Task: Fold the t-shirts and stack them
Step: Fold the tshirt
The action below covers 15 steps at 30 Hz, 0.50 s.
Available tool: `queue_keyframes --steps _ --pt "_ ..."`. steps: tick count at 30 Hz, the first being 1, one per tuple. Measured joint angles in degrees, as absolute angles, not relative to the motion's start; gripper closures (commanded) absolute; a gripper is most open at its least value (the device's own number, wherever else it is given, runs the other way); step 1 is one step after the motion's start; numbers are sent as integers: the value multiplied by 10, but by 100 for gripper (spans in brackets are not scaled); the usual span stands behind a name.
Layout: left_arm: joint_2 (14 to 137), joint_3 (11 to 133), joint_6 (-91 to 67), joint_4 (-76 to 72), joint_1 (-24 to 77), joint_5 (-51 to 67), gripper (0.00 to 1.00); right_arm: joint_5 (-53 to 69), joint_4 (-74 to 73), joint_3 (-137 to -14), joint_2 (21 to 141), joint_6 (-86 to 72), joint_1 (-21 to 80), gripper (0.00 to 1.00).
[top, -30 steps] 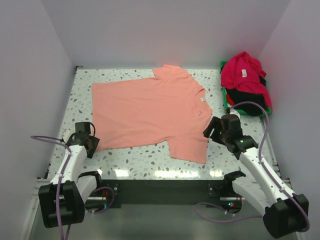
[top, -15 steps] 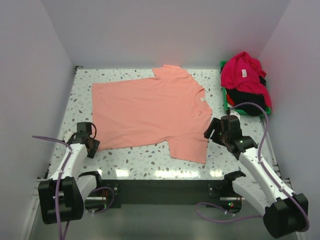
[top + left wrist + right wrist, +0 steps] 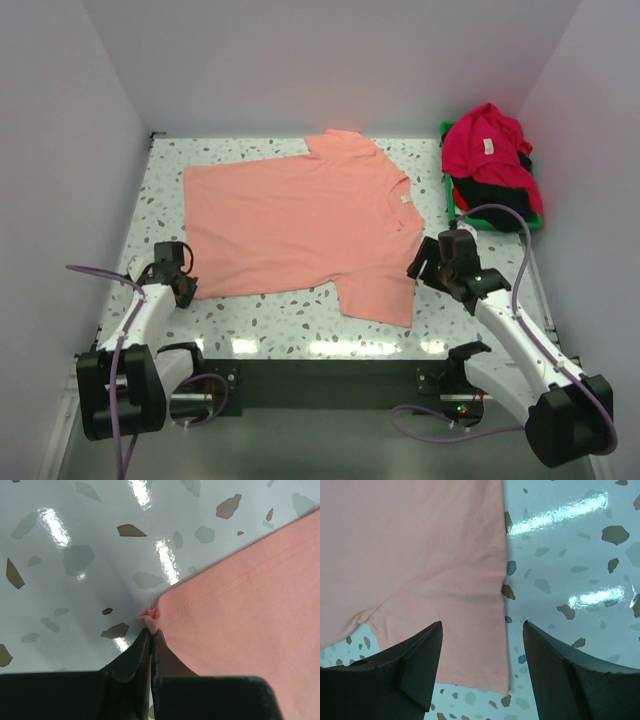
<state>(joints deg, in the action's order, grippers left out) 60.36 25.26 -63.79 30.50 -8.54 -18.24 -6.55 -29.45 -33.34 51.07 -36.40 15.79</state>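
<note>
The sleeve and side need to be folded over the t-shirt. My right gripper should next grab the neck-side edge of the near sleeve by its open end.
The salmon-pink t-shirt (image 3: 300, 220) lies spread flat on the speckled table, its neck to the right. My left gripper (image 3: 186, 288) is at the shirt's near-left hem corner. In the left wrist view, that gripper (image 3: 151, 629) is shut on a small bunched pinch of the pink cloth (image 3: 250, 595). My right gripper (image 3: 420, 264) hovers over the near sleeve. In the right wrist view it (image 3: 482, 625) stands open, straddling the sleeve's edge (image 3: 490, 650) with nothing gripped. A crimson red t-shirt (image 3: 490, 150) lies heaped on a black t-shirt (image 3: 495, 192) at the far right.
The red and black shirts sit in a green bin (image 3: 537, 221) against the right wall. White walls close in the table (image 3: 300, 315) on three sides. A dark strip with the arm bases runs along the near edge.
My left gripper has closed onto the shirt's hem corner, having been open a second ago. The right arm has barely shifted, and the shirt lies as before.
</note>
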Motion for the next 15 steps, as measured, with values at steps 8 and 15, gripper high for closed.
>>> queue_keyframes --steps 8,15 --pt "585 252 -632 280 -85 -183 100 -57 -295 -333 587 -367 158 39" --pt "595 248 -623 244 -86 -184 100 -32 -282 -295 592 -392 158 44"
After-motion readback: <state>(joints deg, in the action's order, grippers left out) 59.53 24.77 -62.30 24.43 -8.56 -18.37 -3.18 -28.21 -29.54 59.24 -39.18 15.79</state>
